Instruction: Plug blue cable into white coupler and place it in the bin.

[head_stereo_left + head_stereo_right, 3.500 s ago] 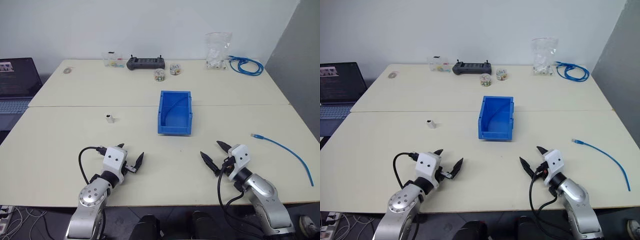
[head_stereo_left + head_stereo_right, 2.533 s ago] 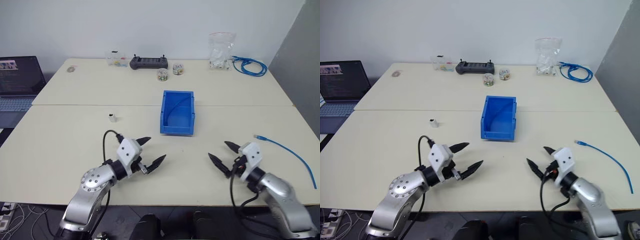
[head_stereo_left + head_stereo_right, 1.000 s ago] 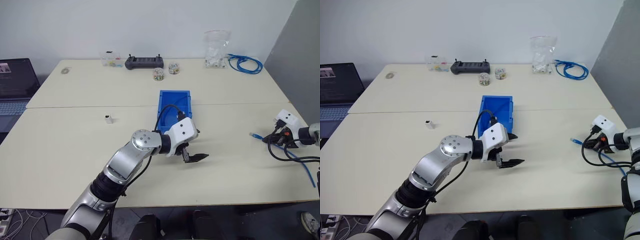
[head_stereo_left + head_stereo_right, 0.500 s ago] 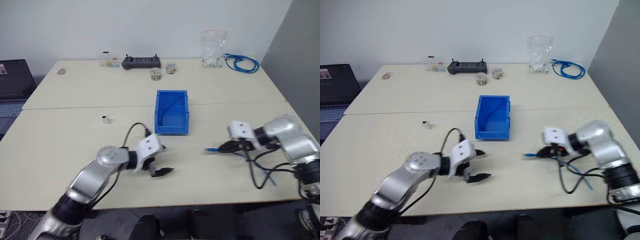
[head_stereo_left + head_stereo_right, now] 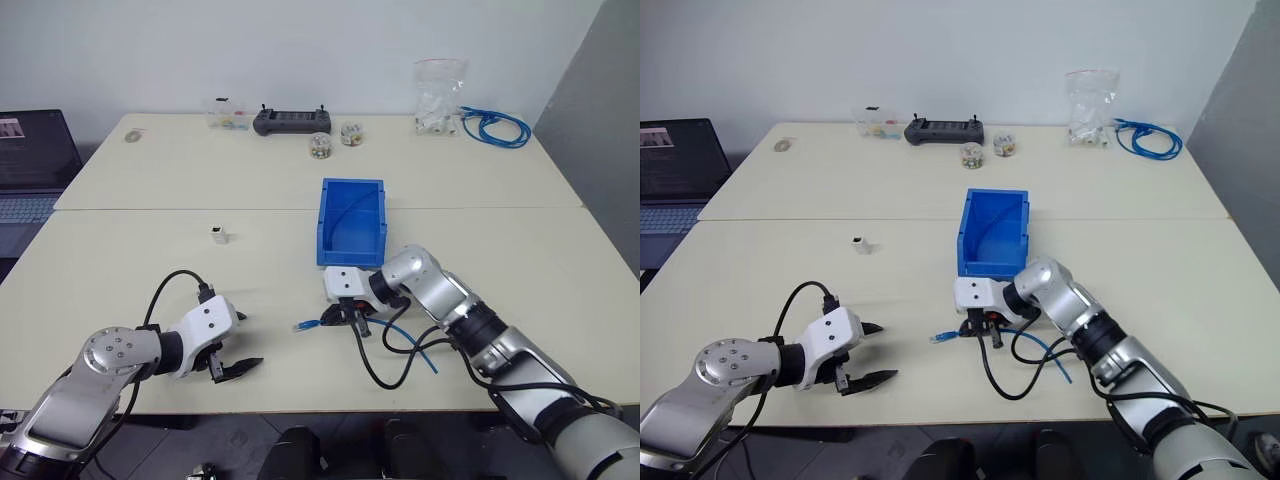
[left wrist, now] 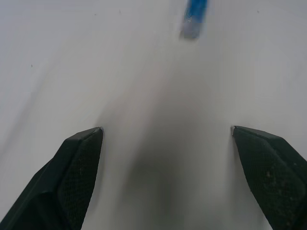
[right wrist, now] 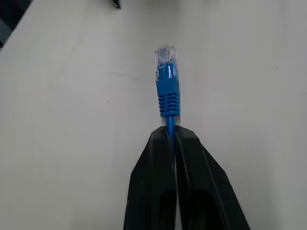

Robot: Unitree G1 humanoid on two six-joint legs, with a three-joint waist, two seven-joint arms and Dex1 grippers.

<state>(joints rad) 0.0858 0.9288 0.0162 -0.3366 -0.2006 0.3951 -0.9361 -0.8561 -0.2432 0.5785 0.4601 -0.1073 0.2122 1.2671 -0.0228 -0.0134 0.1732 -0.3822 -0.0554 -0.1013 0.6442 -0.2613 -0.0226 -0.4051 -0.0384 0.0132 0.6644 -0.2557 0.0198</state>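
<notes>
The fingers of my right gripper cover the cable close behind its tip, so my left gripper should next grab the clear plug [image 5: 303, 325] that sticks out.
The blue cable [image 5: 400, 338] trails in a gentle curve on the table in front of the bin [image 5: 350, 256]. My right gripper [image 5: 345, 314] is shut on the cable just behind its clear plug [image 7: 166, 56], which points left, low over the table. The white coupler [image 5: 219, 236] stands by itself on the table, further back and to the left of the plug. My left gripper [image 5: 250, 342] hangs open near the front left edge, holding nothing, and the plug [image 6: 194, 21] shows ahead of it in the left wrist view.
At the back of the table are a black controller [image 5: 292, 122], two small round containers [image 5: 320, 148], a clear box [image 5: 228, 117], a plastic bag [image 5: 440, 95] and a coiled blue cable [image 5: 495, 128]. A laptop [image 5: 30, 165] sits far left.
My right gripper has carried the cable's plug leftward from the right side to in front of the bin. My left gripper has pulled back left toward the front edge, still open.
</notes>
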